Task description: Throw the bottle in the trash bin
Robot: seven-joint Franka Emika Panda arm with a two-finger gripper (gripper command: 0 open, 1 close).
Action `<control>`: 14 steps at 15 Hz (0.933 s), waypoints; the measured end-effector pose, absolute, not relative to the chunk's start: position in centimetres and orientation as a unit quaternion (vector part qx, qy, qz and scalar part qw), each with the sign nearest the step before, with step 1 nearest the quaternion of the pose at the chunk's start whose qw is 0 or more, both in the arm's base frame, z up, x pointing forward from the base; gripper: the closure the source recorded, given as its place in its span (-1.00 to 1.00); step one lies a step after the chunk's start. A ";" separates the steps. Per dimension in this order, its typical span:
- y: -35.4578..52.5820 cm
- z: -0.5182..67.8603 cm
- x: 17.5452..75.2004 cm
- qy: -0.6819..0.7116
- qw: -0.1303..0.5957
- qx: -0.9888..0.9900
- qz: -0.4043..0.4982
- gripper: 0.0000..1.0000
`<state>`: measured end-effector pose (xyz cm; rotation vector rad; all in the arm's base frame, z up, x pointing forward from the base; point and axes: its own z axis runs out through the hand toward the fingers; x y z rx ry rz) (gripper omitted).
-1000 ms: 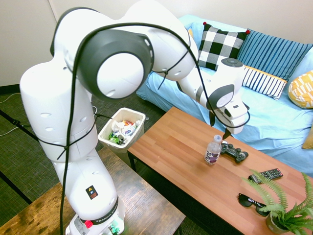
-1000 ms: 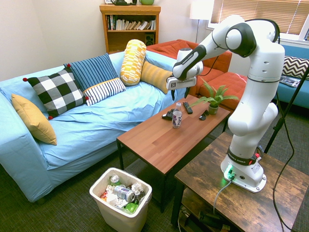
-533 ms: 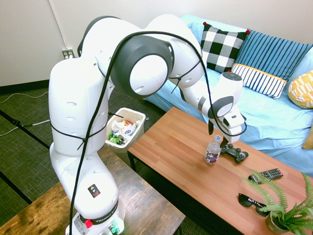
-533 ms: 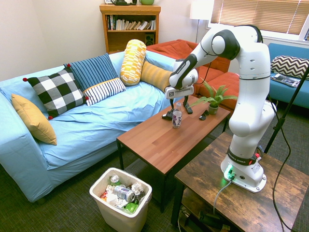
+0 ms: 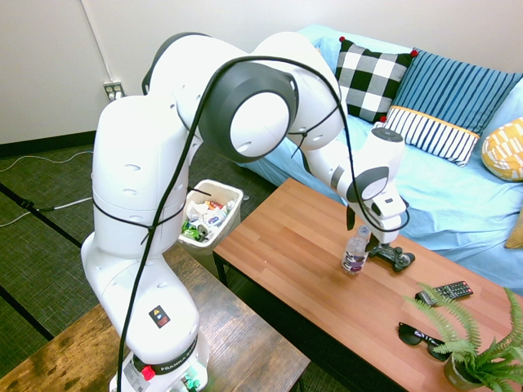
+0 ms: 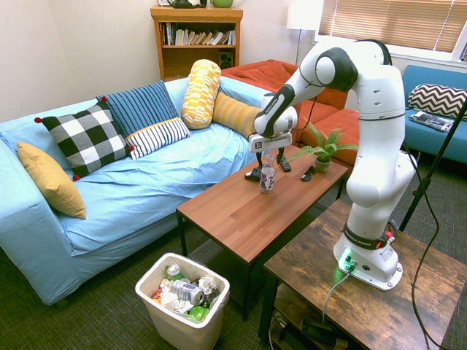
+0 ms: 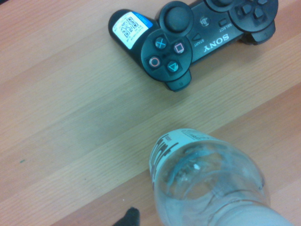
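Note:
My fingers reach down on both sides of the bottle's neck (image 6: 269, 159) (image 7: 247, 214), above the clear part of the bottle. My gripper would hold the bottle, so I should close it.
The small clear bottle (image 5: 355, 251) with a purple label band stands upright on the wooden coffee table (image 5: 286, 261), next to a black game controller (image 5: 393, 256). My gripper (image 5: 364, 232) is open and hangs right over the bottle's cap, with a finger on either side of the bottle's top. In the second exterior view the bottle (image 6: 268, 176) sits just under the gripper (image 6: 268, 163). The wrist view looks down on the bottle (image 7: 207, 183) from close above. The white trash bin (image 5: 231, 193) stands on the floor off the table's end, holding cans and wrappers; its wall (image 6: 171, 329) shows in the second exterior view.
The controller (image 7: 188, 33) lies just beyond the bottle. A remote (image 5: 444, 291), sunglasses (image 5: 421, 336) and a potted fern (image 5: 478, 347) sit further along the table. A blue sofa (image 6: 131, 189) with cushions runs behind the table.
The gripper has come down from above the bottle to the level of its cap, staying open. The bottle has not moved.

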<state>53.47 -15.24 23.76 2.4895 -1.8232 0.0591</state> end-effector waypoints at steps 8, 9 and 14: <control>-15.3 23.9 53.6 -0.593 0.023 0.805 0.022 1.00; -15.2 23.9 53.6 -0.592 0.023 0.805 0.022 1.00; -15.4 24.6 53.7 -0.589 0.015 0.808 0.027 1.00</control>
